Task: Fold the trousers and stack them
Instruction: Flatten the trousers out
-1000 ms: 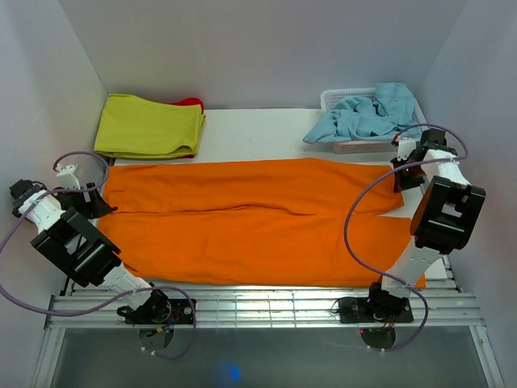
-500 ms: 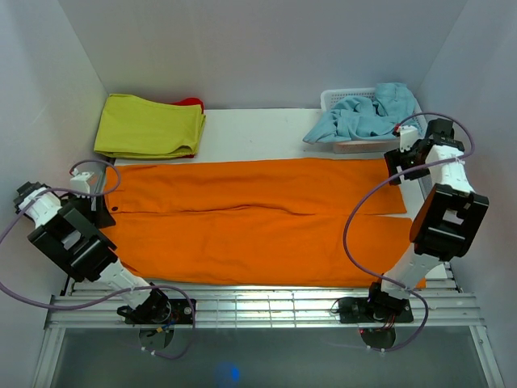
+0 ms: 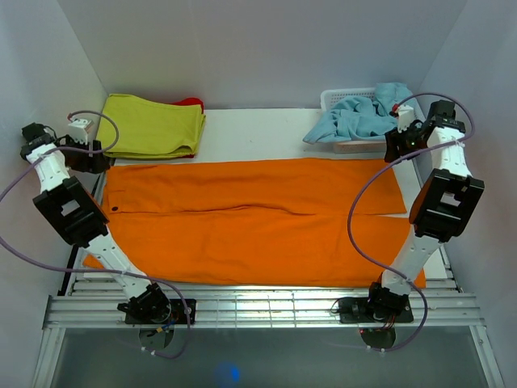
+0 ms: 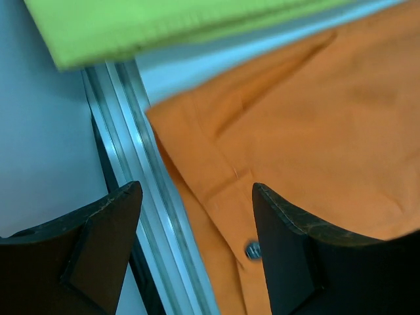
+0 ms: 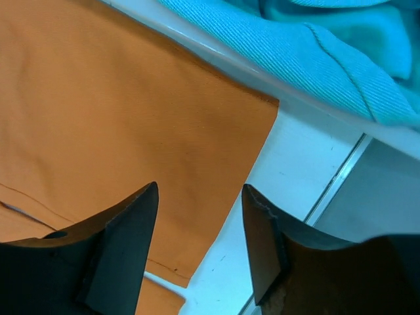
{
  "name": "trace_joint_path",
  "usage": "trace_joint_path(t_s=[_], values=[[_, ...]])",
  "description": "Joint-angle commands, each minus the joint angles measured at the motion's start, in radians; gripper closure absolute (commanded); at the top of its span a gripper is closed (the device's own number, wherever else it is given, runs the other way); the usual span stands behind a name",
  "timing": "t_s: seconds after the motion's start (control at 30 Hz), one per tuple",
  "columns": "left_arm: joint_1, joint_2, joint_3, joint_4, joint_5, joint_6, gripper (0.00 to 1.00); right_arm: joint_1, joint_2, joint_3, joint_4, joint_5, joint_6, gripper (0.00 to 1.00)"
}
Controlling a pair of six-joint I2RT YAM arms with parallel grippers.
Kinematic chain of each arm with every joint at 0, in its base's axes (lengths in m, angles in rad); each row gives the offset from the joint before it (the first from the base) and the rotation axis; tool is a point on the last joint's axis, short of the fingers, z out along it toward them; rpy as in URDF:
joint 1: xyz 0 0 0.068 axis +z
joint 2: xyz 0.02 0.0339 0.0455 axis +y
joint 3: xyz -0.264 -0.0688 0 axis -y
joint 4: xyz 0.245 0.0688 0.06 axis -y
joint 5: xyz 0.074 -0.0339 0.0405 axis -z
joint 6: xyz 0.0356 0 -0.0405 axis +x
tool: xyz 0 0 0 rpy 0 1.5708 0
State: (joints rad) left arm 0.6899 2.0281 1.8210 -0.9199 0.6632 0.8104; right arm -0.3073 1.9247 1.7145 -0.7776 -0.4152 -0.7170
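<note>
Next, the left gripper takes hold of the orange trousers (image 3: pixel 250 218) at the far waist corner (image 3: pixel 114 171), to fold the far leg over the near one.
The orange trousers (image 3: pixel 250 218) lie spread flat across the table, waist at the left and both legs running right. My left gripper (image 3: pixel 95 155) hovers open over the far-left waist corner. In the left wrist view its gripper (image 4: pixel 195 191) frames the waistband edge (image 4: pixel 216 177) and the dark button (image 4: pixel 252 250), with nothing held. My right gripper (image 3: pixel 393 149) hangs open above the far leg's end. In the right wrist view that gripper (image 5: pixel 200 189) stands over the hem corner (image 5: pixel 223 164) and bare white table (image 5: pixel 289 164).
A folded yellow-green cloth (image 3: pixel 149 125) lies at the back left, with something red (image 3: pixel 191 103) behind it. A light blue garment (image 3: pixel 363 113) spills out of a white basket (image 3: pixel 333 97) at the back right. A metal rail (image 4: pixel 131 151) runs along the table's left edge, and walls close in on both sides.
Both grippers have risen and moved toward the back: the left from the waist's near-left edge to its far corner, the right from the leg's end toward the basket. The trousers stay flat.
</note>
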Motion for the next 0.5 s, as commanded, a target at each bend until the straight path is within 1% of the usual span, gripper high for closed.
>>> trace_joint_path(t_s=[0.0, 0.07, 0.1, 0.13, 0.2, 0.23, 0.33, 0.43, 0.47], values=[[-0.013, 0.111, 0.188, -0.011, 0.087, -0.001, 0.22, 0.007, 0.036, 0.073, -0.04, -0.068, -0.131, 0.39], [-0.013, 0.182, 0.274, -0.072, 0.154, 0.085, 0.22, 0.004, 0.048, 0.068, -0.038, -0.068, -0.203, 0.38], [-0.013, 0.198, 0.29, -0.094, 0.177, 0.129, 0.23, 0.004, 0.053, 0.066, -0.035, -0.063, -0.255, 0.36], [-0.013, 0.22, 0.297, -0.112, 0.197, 0.198, 0.23, 0.002, 0.066, 0.066, -0.034, -0.062, -0.272, 0.35], [-0.015, 0.247, 0.32, -0.099, 0.211, 0.213, 0.22, 0.0, 0.082, 0.069, -0.035, -0.062, -0.295, 0.33], [-0.015, 0.283, 0.34, -0.103, 0.217, 0.228, 0.22, -0.001, 0.086, 0.071, -0.032, -0.062, -0.309, 0.33], [-0.015, 0.328, 0.389, -0.106, 0.225, 0.269, 0.23, -0.009, 0.091, 0.071, -0.032, -0.096, -0.358, 0.31], [-0.016, 0.365, 0.396, -0.144, 0.234, 0.358, 0.23, -0.01, 0.096, 0.076, -0.035, -0.111, -0.406, 0.28], [-0.018, 0.382, 0.396, -0.161, 0.23, 0.412, 0.23, -0.009, 0.1, 0.08, -0.04, -0.12, -0.436, 0.28]])
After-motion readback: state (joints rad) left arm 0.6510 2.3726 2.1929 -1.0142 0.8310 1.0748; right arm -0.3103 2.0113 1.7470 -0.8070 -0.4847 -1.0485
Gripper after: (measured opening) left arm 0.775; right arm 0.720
